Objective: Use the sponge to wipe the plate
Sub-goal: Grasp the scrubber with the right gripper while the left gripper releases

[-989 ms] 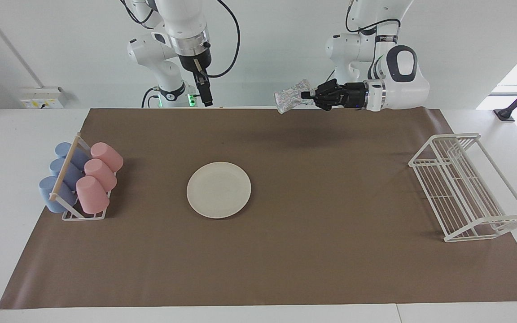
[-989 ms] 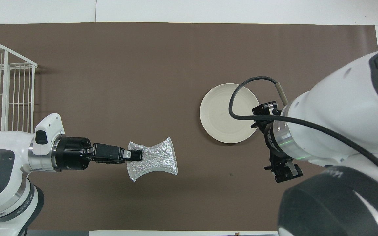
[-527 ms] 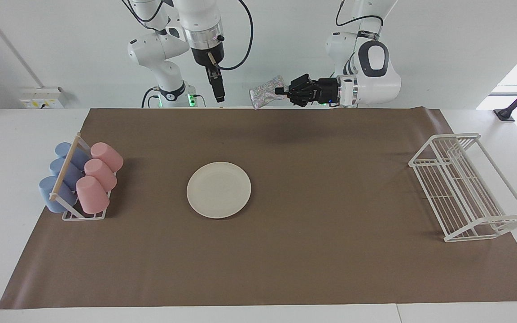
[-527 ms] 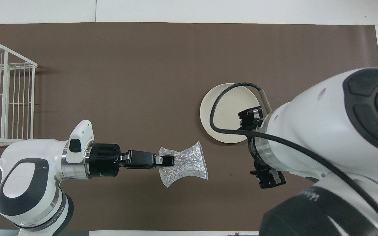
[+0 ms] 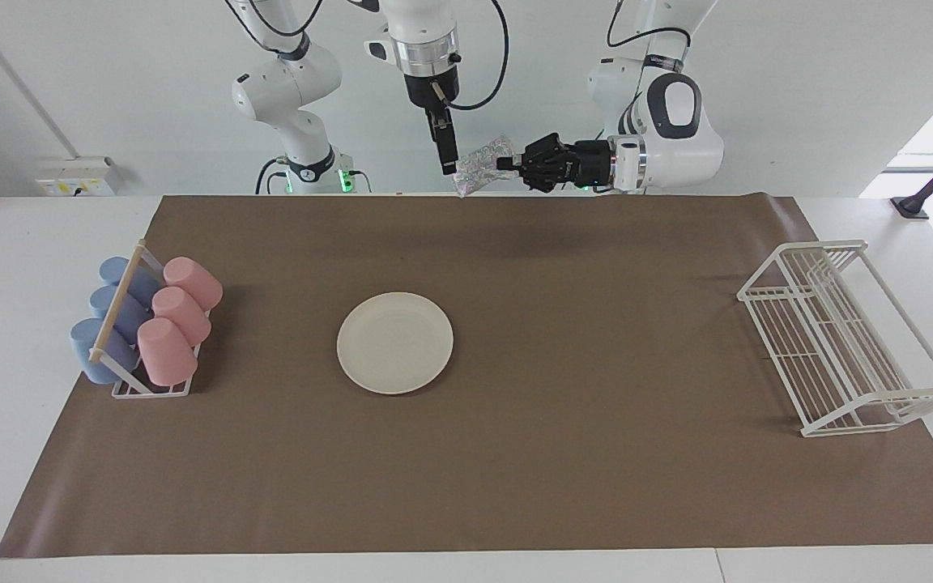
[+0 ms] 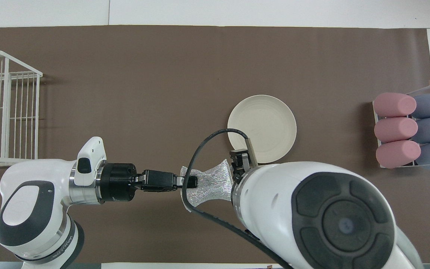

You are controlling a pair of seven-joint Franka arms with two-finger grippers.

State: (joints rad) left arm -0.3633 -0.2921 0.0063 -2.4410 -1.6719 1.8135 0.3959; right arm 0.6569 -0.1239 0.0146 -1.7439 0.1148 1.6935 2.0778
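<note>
My right gripper will grab the silvery-grey sponge next by its loose end (image 6: pixel 224 179) to wipe the plate (image 6: pixel 262 129).
The cream-white plate (image 5: pixel 394 342) (image 6: pixel 262 129) lies flat on the brown mat with nothing on it. My left gripper (image 5: pixel 505 163) (image 6: pixel 190 182) reaches out level, high above the robots' edge of the mat, shut on one end of the silvery speckled sponge (image 5: pixel 479 164) (image 6: pixel 211 182). My right gripper (image 5: pixel 450 168) hangs straight down, open, with its tips right at the sponge's free end. I cannot tell whether it touches the sponge. In the overhead view the right arm's own body hides its gripper.
A cup rack (image 5: pixel 146 324) (image 6: pixel 411 130) with pink and blue cups lying on their sides stands at the right arm's end of the table. A white wire rack (image 5: pixel 839 336) (image 6: pixel 2 108) stands at the left arm's end. A brown mat (image 5: pixel 596 453) covers the table.
My right gripper has swung across toward the left arm and now hangs at the sponge's free end. The left gripper carried the sponge toward the right arm, then stayed still.
</note>
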